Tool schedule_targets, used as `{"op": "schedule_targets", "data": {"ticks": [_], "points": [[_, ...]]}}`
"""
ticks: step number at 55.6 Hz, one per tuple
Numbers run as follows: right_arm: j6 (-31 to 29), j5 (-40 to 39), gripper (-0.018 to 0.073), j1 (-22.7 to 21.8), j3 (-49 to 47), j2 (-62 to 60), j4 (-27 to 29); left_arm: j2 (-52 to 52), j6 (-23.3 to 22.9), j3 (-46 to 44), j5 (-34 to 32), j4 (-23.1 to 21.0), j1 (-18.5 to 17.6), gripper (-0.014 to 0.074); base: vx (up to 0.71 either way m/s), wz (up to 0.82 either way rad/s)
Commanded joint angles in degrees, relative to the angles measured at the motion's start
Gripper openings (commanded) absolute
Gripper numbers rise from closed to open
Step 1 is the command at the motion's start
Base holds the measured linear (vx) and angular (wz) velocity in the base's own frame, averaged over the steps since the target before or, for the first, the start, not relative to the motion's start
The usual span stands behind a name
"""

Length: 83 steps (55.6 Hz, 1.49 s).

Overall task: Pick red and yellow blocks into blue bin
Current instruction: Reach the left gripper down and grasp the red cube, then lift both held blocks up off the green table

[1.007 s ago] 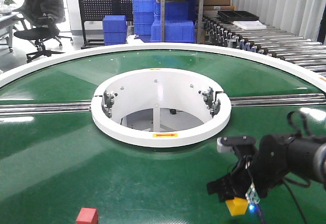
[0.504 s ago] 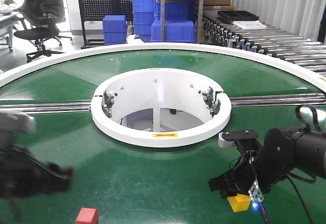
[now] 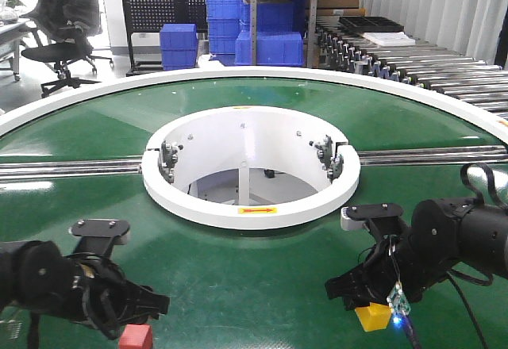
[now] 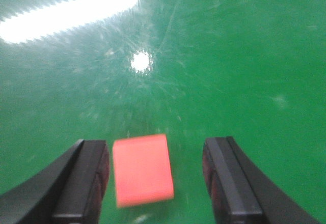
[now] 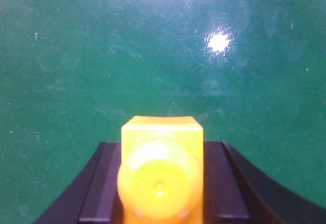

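Observation:
I need to grab the red cube (image 3: 136,337) by its opposite sides next with my left gripper, to put the cube into the blue bin.
The red cube (image 3: 136,337) lies on the green table at the bottom left. My left gripper (image 3: 135,317) hangs over it, open; in the left wrist view the cube (image 4: 142,169) lies between the two fingers, close to the left finger (image 4: 84,180), with a gap to the right one. My right gripper (image 3: 361,305) is shut on the yellow studded brick (image 3: 374,316) at the bottom right; the right wrist view shows the brick (image 5: 162,175) clamped between both fingers. The smooth-walled blue bin is out of view.
A white raised ring (image 3: 252,206) surrounds a round hole in the middle of the green table (image 3: 238,278). A metal rail (image 3: 71,168) crosses the table. Ribbed blue crates (image 3: 270,47) and a roller conveyor (image 3: 429,67) stand behind.
My left arm has come into view from the left and now stands over the red cube. My right gripper with the yellow brick has hardly moved in the last half second.

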Motion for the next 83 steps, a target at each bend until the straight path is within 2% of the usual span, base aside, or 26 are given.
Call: {"op": "schedule_targets", "data": {"ticks": [1, 10, 29, 30, 34, 43, 45, 54, 65, 72, 83], "points": [[-0.63, -2.24, -0.0011, -0.03, -1.65, -2.95, -0.14, -0.47, -0.91, -2.91, -1.49, -0.74, -0.36, 0.0519, 0.00, 0.00], [-0.63, -2.13, -0.0011, -0.03, -1.65, -2.95, -0.18, 2.06, -1.13, -3.79, -1.06, 1.90, -0.36, 0.0519, 0.00, 0.00], [-0.68, -2.13, -0.0011, -0.03, -1.65, -2.95, -0.24, 5.18, -1.73, -3.73, -0.92, 2.26, -0.36, 0.0519, 0.00, 0.00], [-0.68, -2.00, -0.0011, -0.03, -1.65, -2.95, -0.24, 5.88, -2.28, -3.73, -0.79, 2.26, -0.36, 0.0430, 0.00, 0.00], [-0.68, -2.00, -0.0011, -0.03, -1.65, -2.95, -0.11, 5.88, -2.52, -3.73, -0.27, 2.26, -0.36, 0.0344, 0.00, 0.00], [-0.68, -1.96, -0.0011, -0.03, -1.65, -2.95, 0.06, 5.37, -1.92, -3.73, 2.18, 2.26, -0.36, 0.0035, 0.00, 0.00], [-0.68, -1.96, -0.0011, -0.03, -1.65, -2.95, 0.06, 4.82, -1.82, -3.73, 2.61, 2.32, -0.36, -0.0010, 0.00, 0.00], [-0.68, -1.15, -0.0011, -0.03, -1.65, -3.84, -0.08, -0.84, -1.81, -3.73, 2.45, 2.30, -0.31, -0.0009, 0.00, 0.00], [-1.32, 0.36, -0.0011, -0.03, -1.65, -7.21, -0.08, -14.36, 2.07, -3.73, -0.08, 2.32, -0.31, -0.0008, 0.00, 0.00], [-1.63, 1.22, -0.0011, 0.05, -0.50, -11.88, 0.60, -23.53, 2.40, -3.62, 0.33, 2.32, -0.31, -0.0008, 0.00, 0.00], [-3.34, -5.95, -0.0011, 0.05, 10.09, -25.87, 2.06, -37.61, 4.05, -1.02, -0.89, 2.25, -0.31, -0.0005, 0.00, 0.00]]}}
